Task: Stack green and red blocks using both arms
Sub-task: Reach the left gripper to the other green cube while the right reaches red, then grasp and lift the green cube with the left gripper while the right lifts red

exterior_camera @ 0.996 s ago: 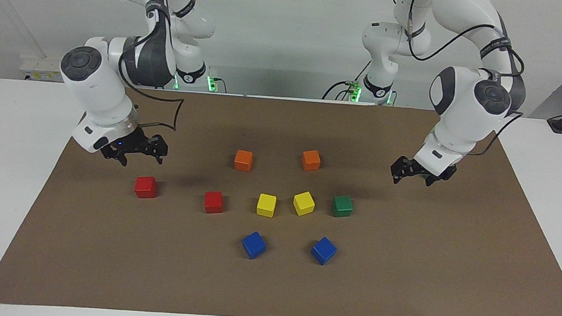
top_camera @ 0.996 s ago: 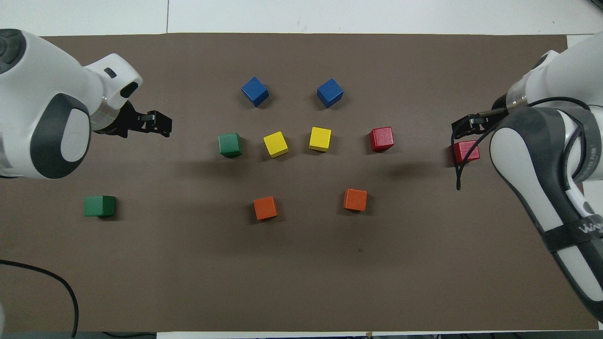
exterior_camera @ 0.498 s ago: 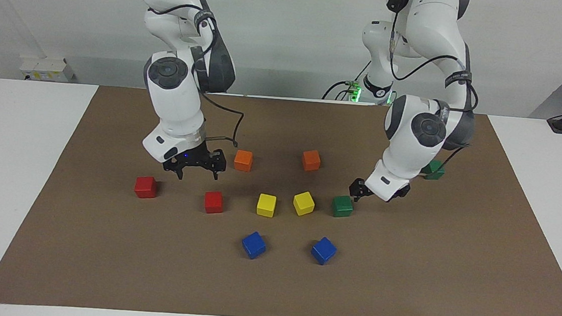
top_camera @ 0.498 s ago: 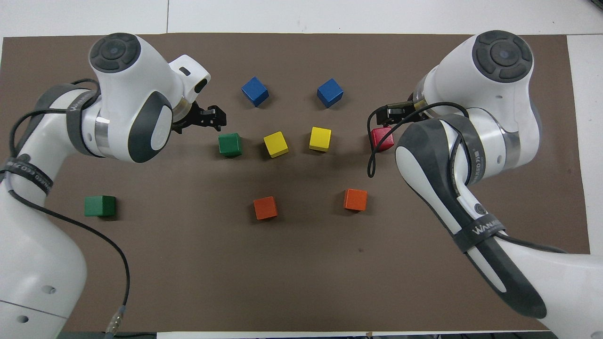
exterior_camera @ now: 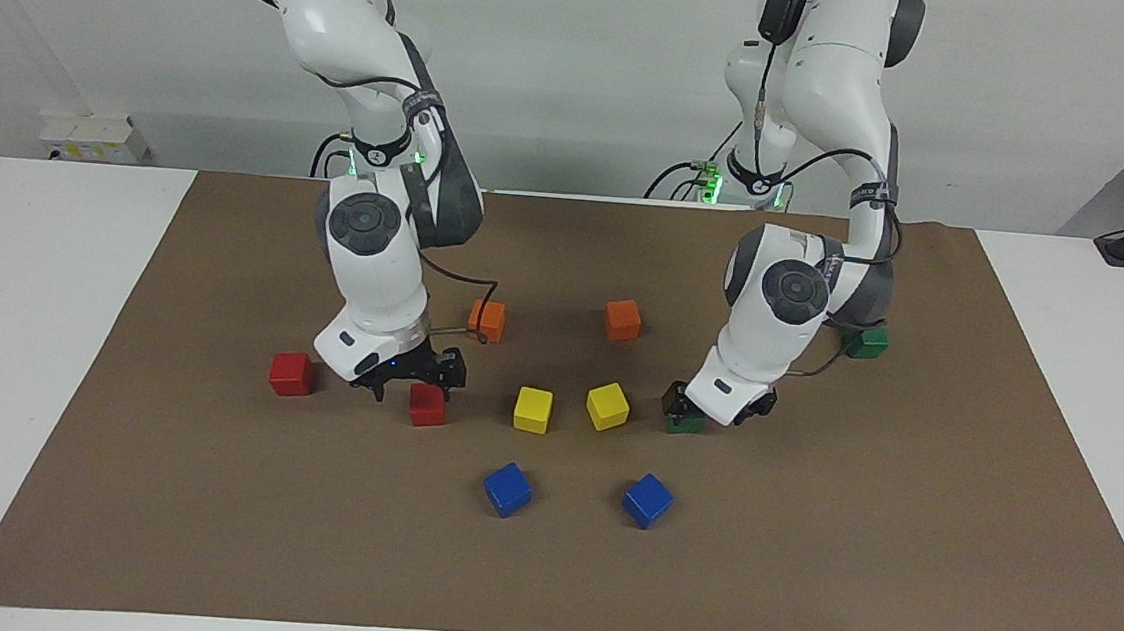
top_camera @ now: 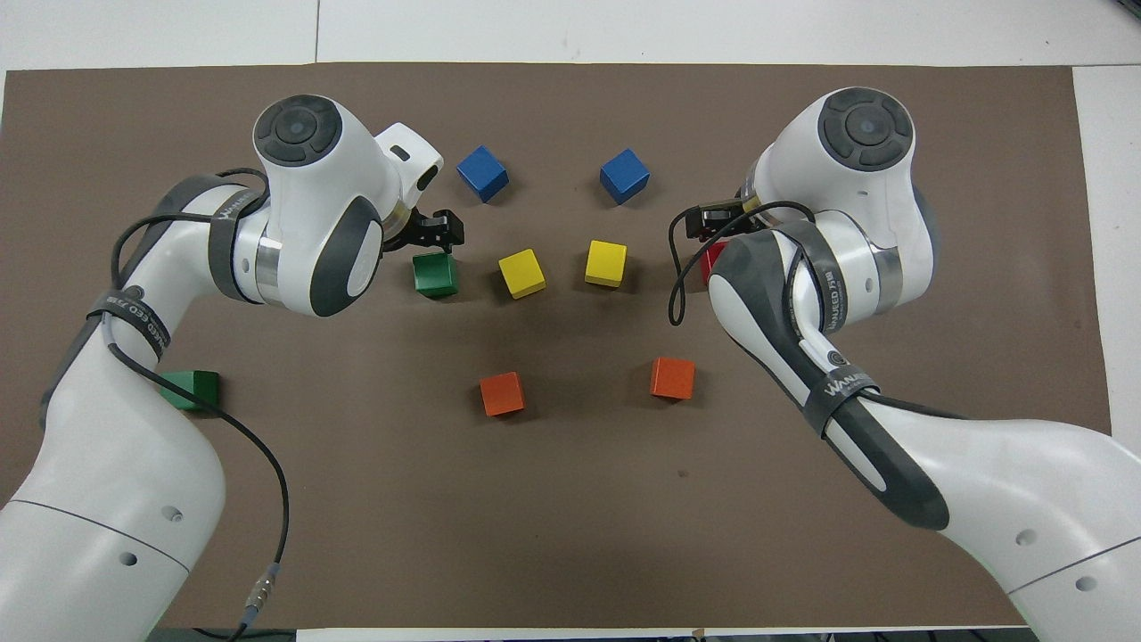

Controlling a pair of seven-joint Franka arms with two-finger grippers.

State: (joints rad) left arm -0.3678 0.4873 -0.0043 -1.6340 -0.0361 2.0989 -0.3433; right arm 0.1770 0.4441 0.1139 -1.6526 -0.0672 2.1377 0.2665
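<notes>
In the overhead view the green cube's top (top_camera: pixel 435 273) is whole beside my raised fingers. It is too early to close, so my left gripper should move about 4 cm across, toward the cube, and lower about 3 cm first.
Two red cubes lie toward the right arm's end of the mat: one (exterior_camera: pixel 291 374) stands alone. The other (exterior_camera: pixel 427 407) lies just under my right gripper (exterior_camera: pixel 416 380), which hangs low over it, open; in the overhead view only its edge (top_camera: pixel 710 265) shows past the arm. One green cube (exterior_camera: pixel 686 426) (top_camera: pixel 435 275) lies just beside my open left gripper (exterior_camera: pixel 715 408) (top_camera: pixel 437 234); I cannot tell whether they touch. The second green cube (exterior_camera: pixel 866 342) (top_camera: pixel 189 390) lies nearer to the robots, toward the left arm's end.
Two yellow cubes (exterior_camera: pixel 533 409) (exterior_camera: pixel 607 405) lie between the two grippers. Two orange cubes (exterior_camera: pixel 487 320) (exterior_camera: pixel 622 319) lie nearer to the robots, two blue cubes (exterior_camera: pixel 507 489) (exterior_camera: pixel 648 500) farther from them. All rest on a brown mat (exterior_camera: pixel 542 575).
Both arms have swung in from the mat's ends toward the middle and come down. The right gripper now hangs over the inner red cube, the left beside the inner green cube. No cube has moved.
</notes>
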